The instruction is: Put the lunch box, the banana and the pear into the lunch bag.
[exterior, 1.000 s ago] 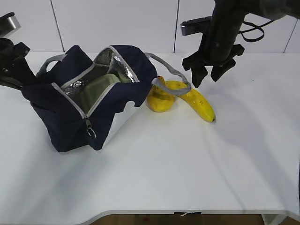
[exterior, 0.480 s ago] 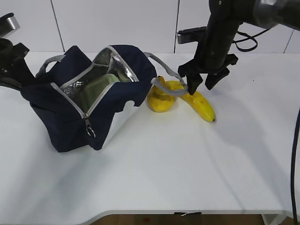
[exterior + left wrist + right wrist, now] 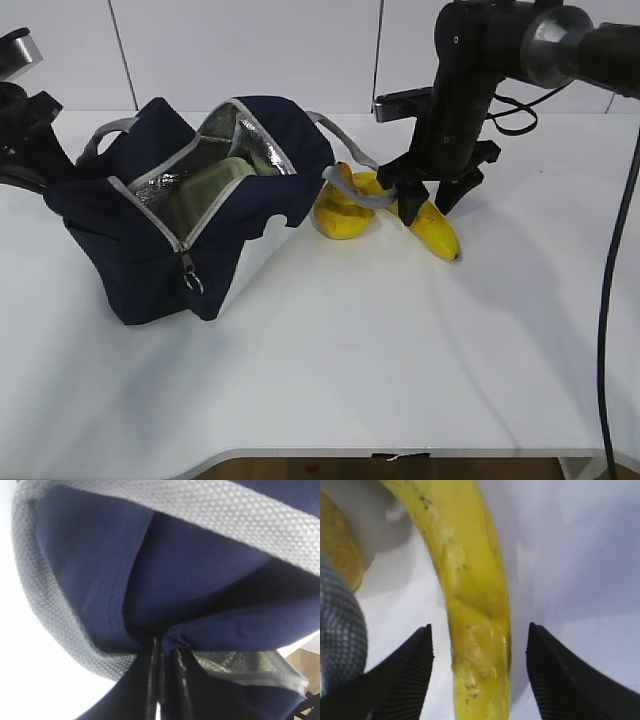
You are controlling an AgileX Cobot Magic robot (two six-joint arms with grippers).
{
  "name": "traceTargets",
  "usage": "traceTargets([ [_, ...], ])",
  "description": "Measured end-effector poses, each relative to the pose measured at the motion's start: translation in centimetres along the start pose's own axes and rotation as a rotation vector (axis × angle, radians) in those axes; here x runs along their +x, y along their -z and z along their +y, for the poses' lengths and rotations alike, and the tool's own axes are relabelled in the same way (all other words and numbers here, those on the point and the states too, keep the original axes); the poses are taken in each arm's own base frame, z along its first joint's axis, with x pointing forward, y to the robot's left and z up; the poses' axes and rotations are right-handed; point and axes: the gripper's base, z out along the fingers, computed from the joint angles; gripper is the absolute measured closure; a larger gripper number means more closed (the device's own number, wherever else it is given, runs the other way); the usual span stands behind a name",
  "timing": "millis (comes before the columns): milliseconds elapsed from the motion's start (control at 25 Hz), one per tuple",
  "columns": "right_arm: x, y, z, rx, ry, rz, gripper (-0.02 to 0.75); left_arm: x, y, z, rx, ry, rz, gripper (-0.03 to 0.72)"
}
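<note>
My right gripper grabs the banana across its half away from the pear [image 3: 431, 225] next, since the pear [image 3: 342, 212] crowds one end of the banana.
The navy lunch bag [image 3: 150, 250] lies open on the table, its foil lining showing, with the sage-green lid of the lunch box [image 3: 205, 188] inside. The pear [image 3: 342, 212] sits just right of the bag, under a grey strap handle [image 3: 352, 165]. The banana [image 3: 432, 225] lies right of the pear. My right gripper [image 3: 426, 207] is open and straddles the banana [image 3: 475, 595], one finger on each side, not touching. My left gripper [image 3: 165, 652] is shut on the bag's navy fabric [image 3: 200, 570] at the bag's left end [image 3: 60, 190].
The white table [image 3: 400, 350] stretches in front of and to the right of the bag. A white panelled wall [image 3: 250, 50] stands behind. A black cable [image 3: 620, 300] hangs down at the right edge.
My right gripper has come down from above the banana and now has its open fingers on either side of it. The bag, fruit and left gripper have not moved.
</note>
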Motion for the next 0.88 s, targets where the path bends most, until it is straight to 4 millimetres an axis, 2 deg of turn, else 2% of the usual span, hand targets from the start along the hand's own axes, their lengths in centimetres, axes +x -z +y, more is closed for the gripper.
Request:
traceTargets([
  [560,-0.01,-0.62,0.31,-0.036,-0.011,0.007,0.269,0.0,0.0,0.0,0.0,0.006,0.0,0.672],
  [880,-0.01,-0.62,0.3,-0.035,-0.009,0.007,0.369,-0.05,0.0,-0.1,0.011,0.012,-0.005,0.672],
])
